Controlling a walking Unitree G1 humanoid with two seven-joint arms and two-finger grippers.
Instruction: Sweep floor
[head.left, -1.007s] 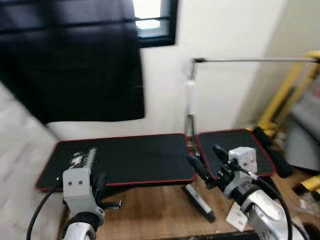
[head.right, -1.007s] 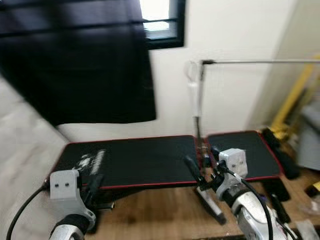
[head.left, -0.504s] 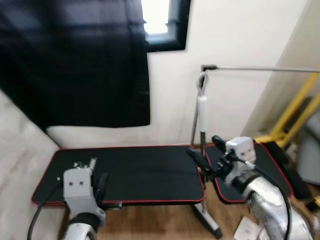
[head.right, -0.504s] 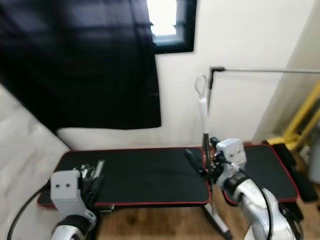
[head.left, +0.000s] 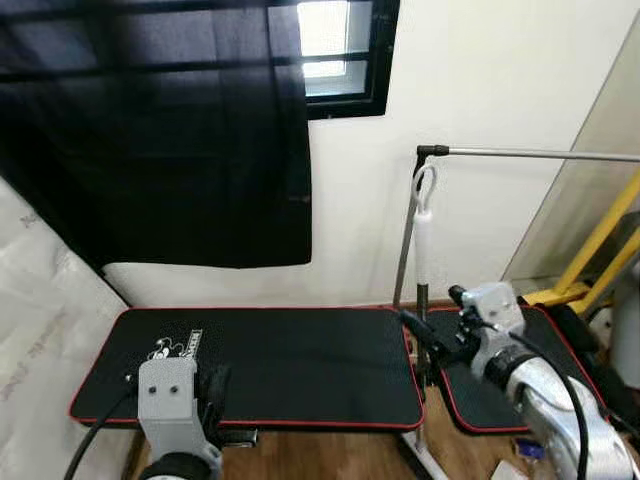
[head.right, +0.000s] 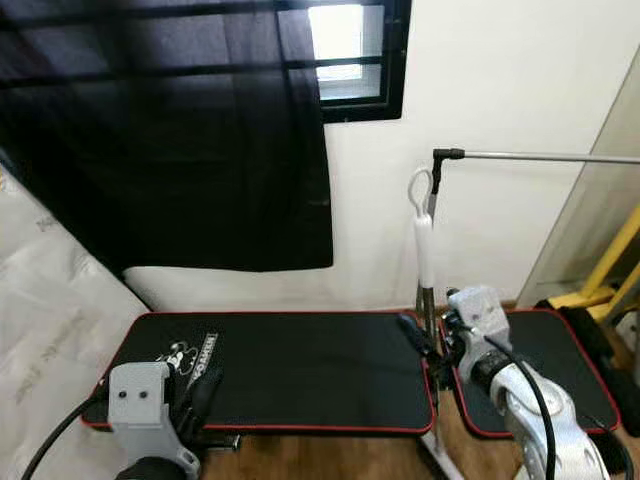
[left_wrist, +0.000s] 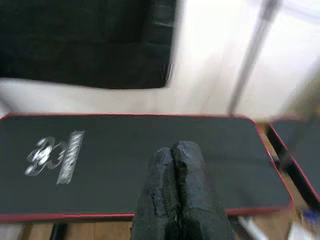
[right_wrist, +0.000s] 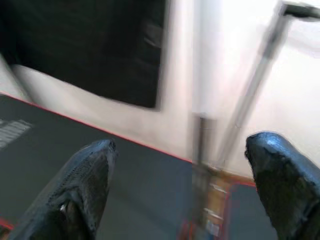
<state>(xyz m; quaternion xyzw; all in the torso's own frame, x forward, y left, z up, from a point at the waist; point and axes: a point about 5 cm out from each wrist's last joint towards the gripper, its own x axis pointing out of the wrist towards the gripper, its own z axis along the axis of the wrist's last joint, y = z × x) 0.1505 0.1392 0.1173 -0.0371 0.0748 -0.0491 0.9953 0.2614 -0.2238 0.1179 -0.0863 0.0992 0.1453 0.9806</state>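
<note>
My right gripper will next take hold of the broom by its white handle's end at the dark stick (head.left: 422, 279) (right_wrist: 204, 113), so it can sweep the floor.
A broom stands against the white wall, with a white upper handle (head.left: 424, 238) and a loop at its top. Its thin dark lower stick (head.right: 429, 300) runs down between the two mats. My right gripper (head.left: 438, 318) is open at mid-height of that stick. In the right wrist view the blurred handle (right_wrist: 202, 80) lies ahead between the two widely spread fingers (right_wrist: 85, 175), apart from both. The left gripper (head.left: 211, 392) hangs low over the near mat edge. Its black fingers (left_wrist: 175, 195) are pressed together with nothing between them.
Two black mats with red borders are raised off the wooden floor, a large one (head.left: 260, 360) and a smaller one (head.left: 480, 390) to its right. A metal rack (head.left: 530, 154) juts from beside the broom. Yellow bars (head.left: 600, 240) lean at right; a dark curtain (head.left: 160, 140) hangs at left.
The whole picture has shifted as the camera rose and neared the wall. My right gripper has come up level with the broom stick, still open. The left gripper stays shut.
</note>
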